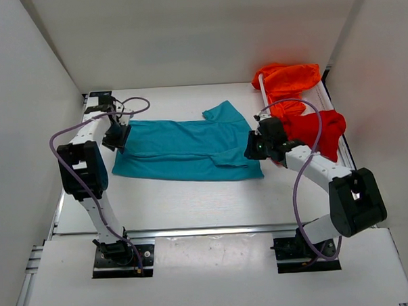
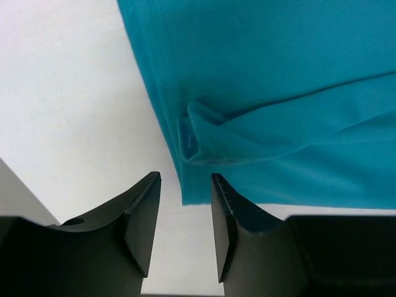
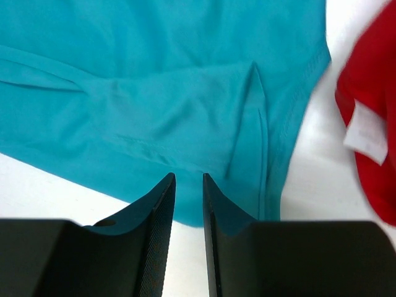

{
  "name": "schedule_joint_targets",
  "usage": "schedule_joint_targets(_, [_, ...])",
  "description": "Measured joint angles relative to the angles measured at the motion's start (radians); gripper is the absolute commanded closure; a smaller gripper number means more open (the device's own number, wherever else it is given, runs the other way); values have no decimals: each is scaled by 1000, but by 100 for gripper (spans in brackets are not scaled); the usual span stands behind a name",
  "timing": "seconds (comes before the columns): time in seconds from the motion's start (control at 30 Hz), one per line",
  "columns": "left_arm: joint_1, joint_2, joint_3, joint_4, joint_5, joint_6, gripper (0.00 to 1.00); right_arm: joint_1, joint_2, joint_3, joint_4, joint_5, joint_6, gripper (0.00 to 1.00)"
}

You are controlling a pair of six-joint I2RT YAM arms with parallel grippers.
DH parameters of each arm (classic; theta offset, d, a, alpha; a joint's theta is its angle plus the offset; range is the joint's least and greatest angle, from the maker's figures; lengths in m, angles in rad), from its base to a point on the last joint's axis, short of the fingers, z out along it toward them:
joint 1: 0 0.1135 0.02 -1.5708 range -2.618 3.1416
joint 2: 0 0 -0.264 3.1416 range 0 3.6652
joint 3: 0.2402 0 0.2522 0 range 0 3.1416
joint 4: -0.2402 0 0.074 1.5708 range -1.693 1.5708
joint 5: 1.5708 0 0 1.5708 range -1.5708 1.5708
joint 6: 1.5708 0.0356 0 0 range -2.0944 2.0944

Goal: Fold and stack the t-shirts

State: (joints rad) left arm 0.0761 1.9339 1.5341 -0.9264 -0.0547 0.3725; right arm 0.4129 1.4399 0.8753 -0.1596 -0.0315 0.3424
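Observation:
Next, my left gripper grabs the folded corner of the teal-blue t-shirt, opposite my right gripper, to lift and spread the t-shirt for folding.
The teal-blue t-shirt lies spread on the white table, partly folded lengthwise, with one sleeve sticking out at the back. My left gripper is open and empty at the shirt's left edge; in the left wrist view the gripper hovers just off a corner of the teal cloth. My right gripper is at the shirt's right edge, its jaws narrowly open over the hem with nothing between them. The red t-shirt and the orange t-shirt lie crumpled at the back right.
A white basket rim shows under the orange and red shirts. The red shirt with its white label lies close to the right of my right gripper. White walls enclose the table on the left, back and right.

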Motion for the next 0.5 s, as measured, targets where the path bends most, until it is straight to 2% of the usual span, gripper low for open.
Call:
schedule_joint_targets(0.13, [-15,2,2,31,40,33,49,2,-3,-28,-12,7,28,65])
schedule_joint_targets(0.4, [-29,58,42,39,74,93,55,21,-33,-74,-77,47,110,54])
schedule_joint_targets(0.43, [-29,71,41,37,75,99,58,20,-40,-78,-85,56,119,54])
schedule_joint_targets(0.5, [-29,84,36,43,77,99,79,19,-65,-93,-103,75,141,54])
